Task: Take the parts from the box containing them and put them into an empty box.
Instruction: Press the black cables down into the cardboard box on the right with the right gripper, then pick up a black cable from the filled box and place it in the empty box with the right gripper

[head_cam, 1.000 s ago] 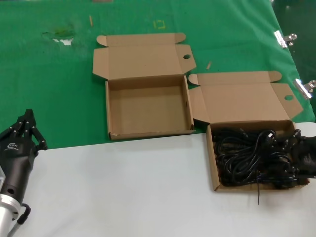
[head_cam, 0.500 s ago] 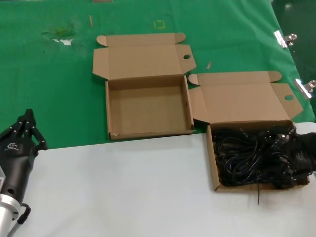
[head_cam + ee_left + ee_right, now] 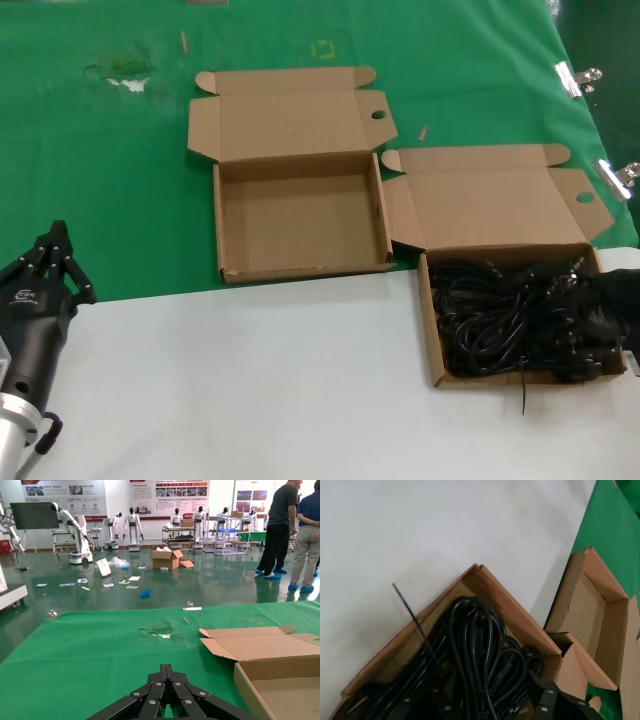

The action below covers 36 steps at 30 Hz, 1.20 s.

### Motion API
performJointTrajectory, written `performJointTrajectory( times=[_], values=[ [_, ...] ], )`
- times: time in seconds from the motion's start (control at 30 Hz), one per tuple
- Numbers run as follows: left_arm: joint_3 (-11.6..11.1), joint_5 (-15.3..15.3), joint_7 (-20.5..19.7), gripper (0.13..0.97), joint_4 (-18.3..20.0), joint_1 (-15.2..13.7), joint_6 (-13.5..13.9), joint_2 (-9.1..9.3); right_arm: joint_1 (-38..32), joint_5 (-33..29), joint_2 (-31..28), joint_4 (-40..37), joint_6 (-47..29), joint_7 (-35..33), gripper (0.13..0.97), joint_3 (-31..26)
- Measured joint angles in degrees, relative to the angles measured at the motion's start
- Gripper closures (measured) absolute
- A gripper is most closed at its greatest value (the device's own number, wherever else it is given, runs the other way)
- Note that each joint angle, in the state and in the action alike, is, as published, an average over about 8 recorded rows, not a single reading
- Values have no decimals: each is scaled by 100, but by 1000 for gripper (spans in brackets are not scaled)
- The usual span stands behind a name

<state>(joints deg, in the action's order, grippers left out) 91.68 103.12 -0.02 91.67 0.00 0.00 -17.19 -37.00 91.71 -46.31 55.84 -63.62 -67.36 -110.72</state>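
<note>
The loops of the coiled cable spread out wide at the cable's end, so my right gripper needs to grab the cable by its narrow gathered middle (image 3: 477, 692) next.
The black power cables (image 3: 495, 315) lie tangled in the right cardboard box (image 3: 432, 340), lid open. They also show in the right wrist view (image 3: 475, 650), inside the box's corner (image 3: 505, 605). My right gripper (image 3: 592, 315) is down among them at the box's right side. Its jaws are open, with cables between the fingers (image 3: 490, 705). The empty box (image 3: 300, 225) stands open to the left on the green cloth; it also shows in both wrist views (image 3: 590, 610) (image 3: 280, 700). My left gripper (image 3: 55, 245) is parked at the table's near left, shut and empty (image 3: 167, 672).
Both boxes' flap lids (image 3: 290, 120) (image 3: 490, 200) lie open toward the far side. A thin black tie (image 3: 522, 392) pokes over the cable box's front wall. Metal clips (image 3: 575, 78) (image 3: 618, 178) hold the green cloth at the right edge. White tabletop (image 3: 250, 380) lies in front.
My right gripper has shifted a little to the left among the cables. The left arm and both boxes have not moved.
</note>
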Motion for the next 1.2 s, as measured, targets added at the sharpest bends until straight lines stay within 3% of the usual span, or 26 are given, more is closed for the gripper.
performJointTrajectory(
  times=[0.3, 0.6, 0.9, 1.2],
  values=[
    [0, 0, 0, 957, 0, 0, 0, 0, -67, -19, 79, -247, 54, -393, 651, -5],
    [0, 0, 0, 957, 0, 0, 0, 0, -36, -5, 114, -307, 60, -414, 814, -7],
    [0, 0, 0, 957, 0, 0, 0, 0, -69, -23, 139, -358, 67, -392, 913, -23],
    [0, 0, 0, 957, 0, 0, 0, 0, -62, -63, -12, -92, 86, -21, 921, -2]
  ],
)
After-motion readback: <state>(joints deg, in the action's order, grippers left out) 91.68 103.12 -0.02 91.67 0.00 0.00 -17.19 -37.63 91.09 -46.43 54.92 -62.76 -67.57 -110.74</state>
